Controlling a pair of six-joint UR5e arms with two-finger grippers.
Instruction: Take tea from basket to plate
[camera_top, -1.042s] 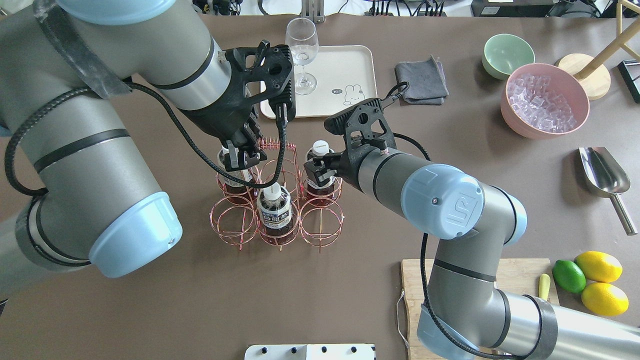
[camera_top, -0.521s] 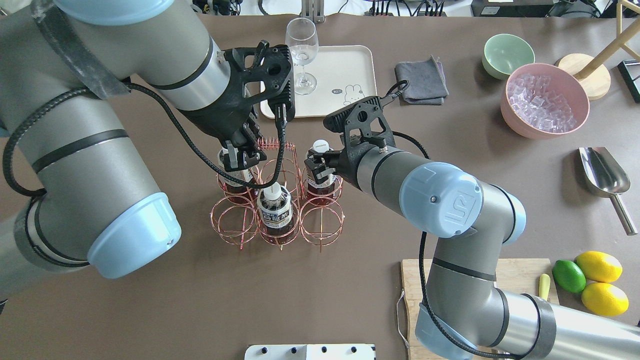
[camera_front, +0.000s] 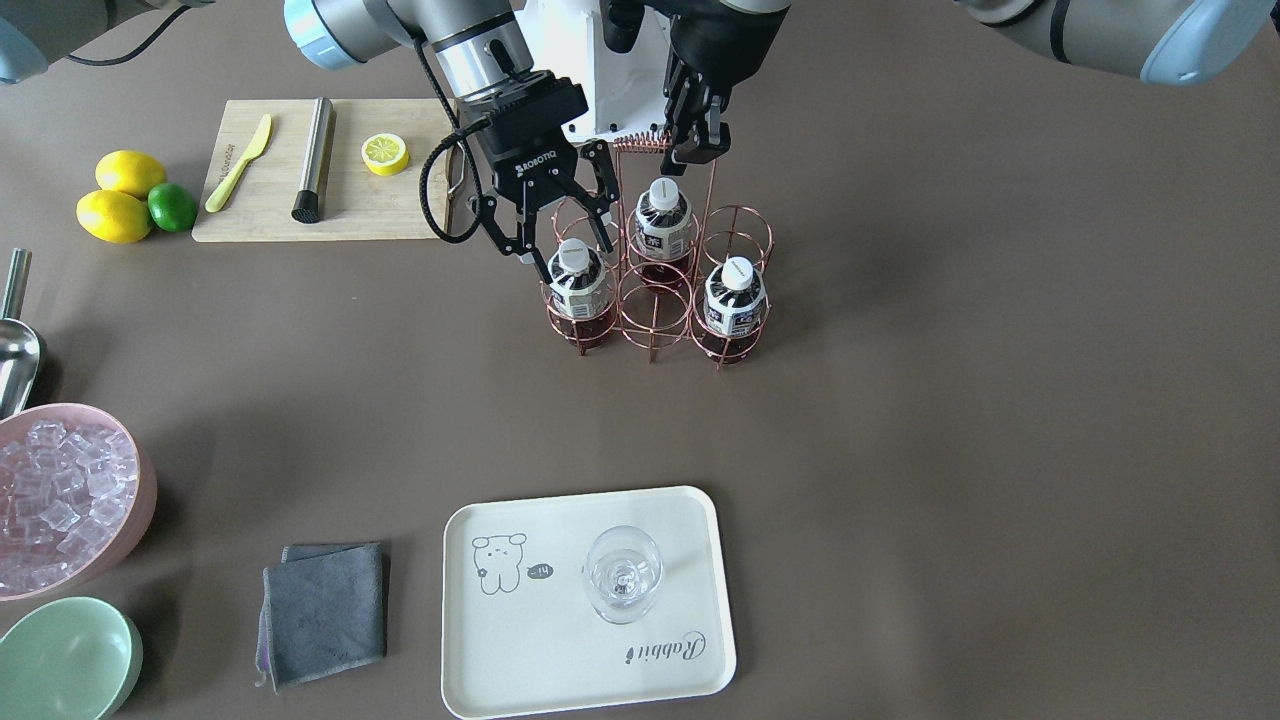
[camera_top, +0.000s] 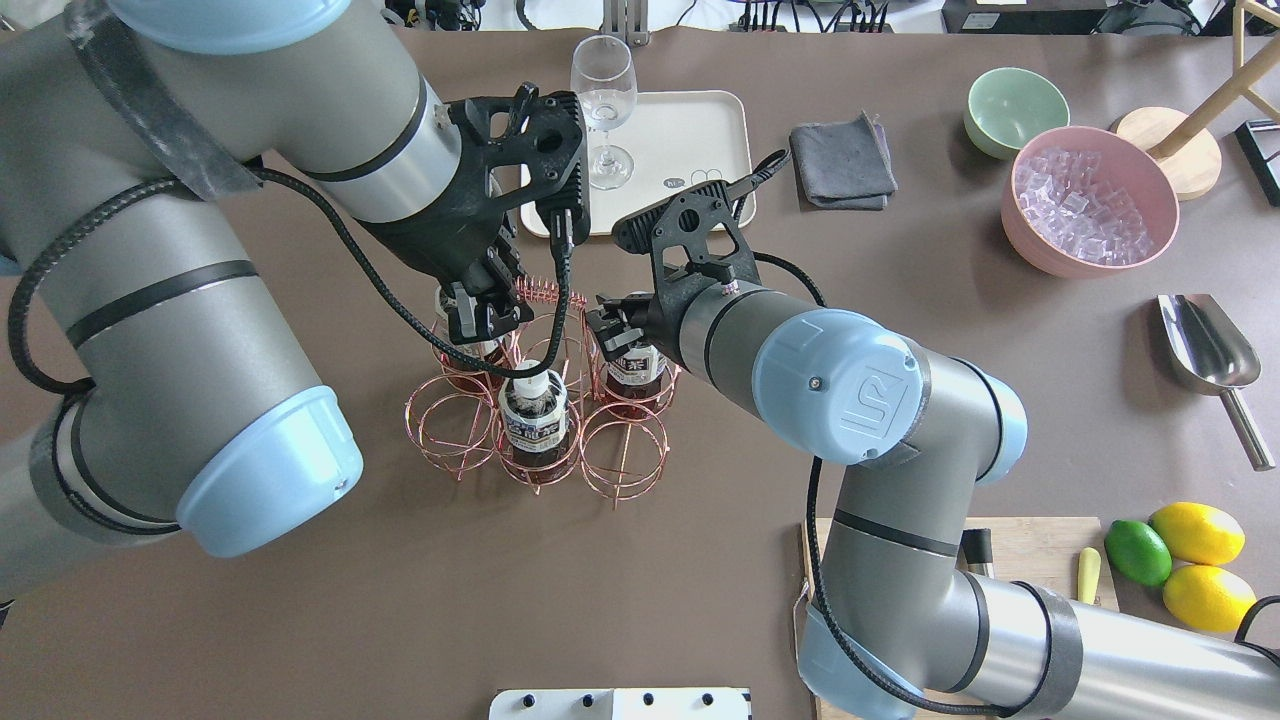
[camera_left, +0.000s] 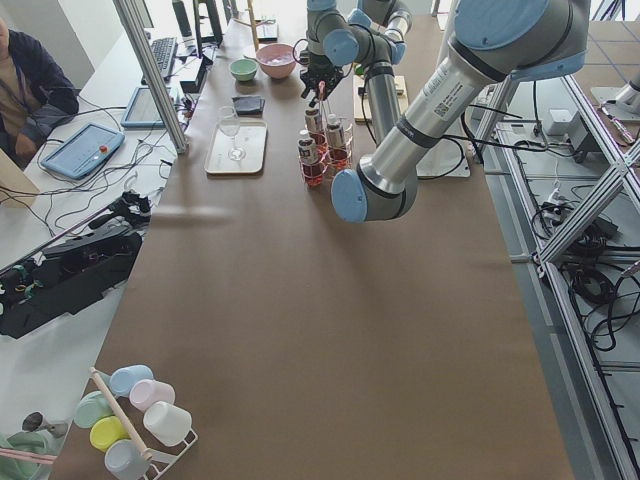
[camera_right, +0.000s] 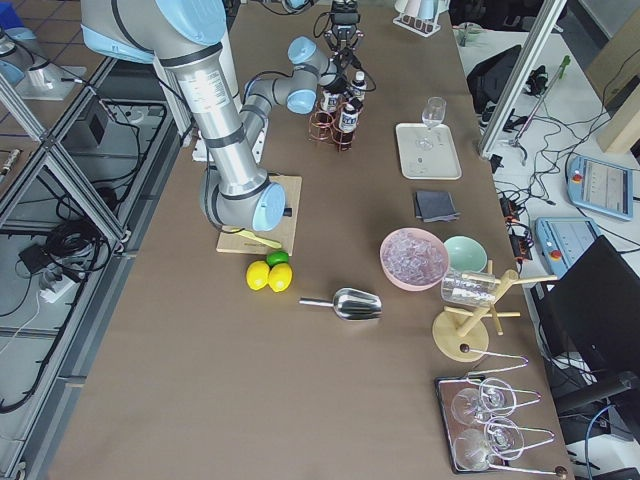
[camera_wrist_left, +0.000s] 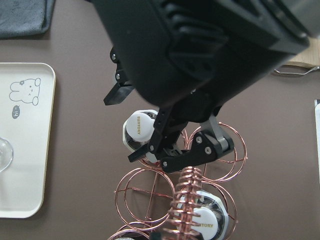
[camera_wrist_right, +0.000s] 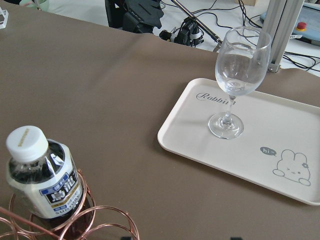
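Observation:
The bottle should be grabbed next by its white cap (camera_front: 573, 253) with my right gripper, so that the tea can go from the basket to the plate (camera_front: 560, 640).
The copper wire basket (camera_front: 650, 312) stands mid-table and holds three tea bottles (camera_front: 735, 297) with white caps. My right gripper (camera_front: 566, 250) is open, with one finger on each side of the neck of the bottle (camera_front: 577, 290) in the basket's corner ring. In the overhead view this gripper (camera_top: 618, 335) covers the top of that bottle. My left gripper (camera_front: 693, 152) looks shut on the end of the basket's coiled handle (camera_front: 640, 143). The cream plate (camera_front: 560, 640) lies apart from the basket, with a stemmed glass (camera_front: 622, 575) on it.
A grey cloth (camera_front: 325, 610), a green bowl (camera_front: 65, 655) and a pink bowl of ice (camera_front: 60, 500) lie beside the plate. A cutting board (camera_front: 300, 180) with a knife, a muddler and a lemon half, whole citrus (camera_front: 120, 200) and a metal scoop (camera_top: 1210, 350) lie on my right.
My right arm has swung left and the open gripper has closed in on the bottle. The basket with its bottles has slid a little to the left. My left gripper stays at the handle.

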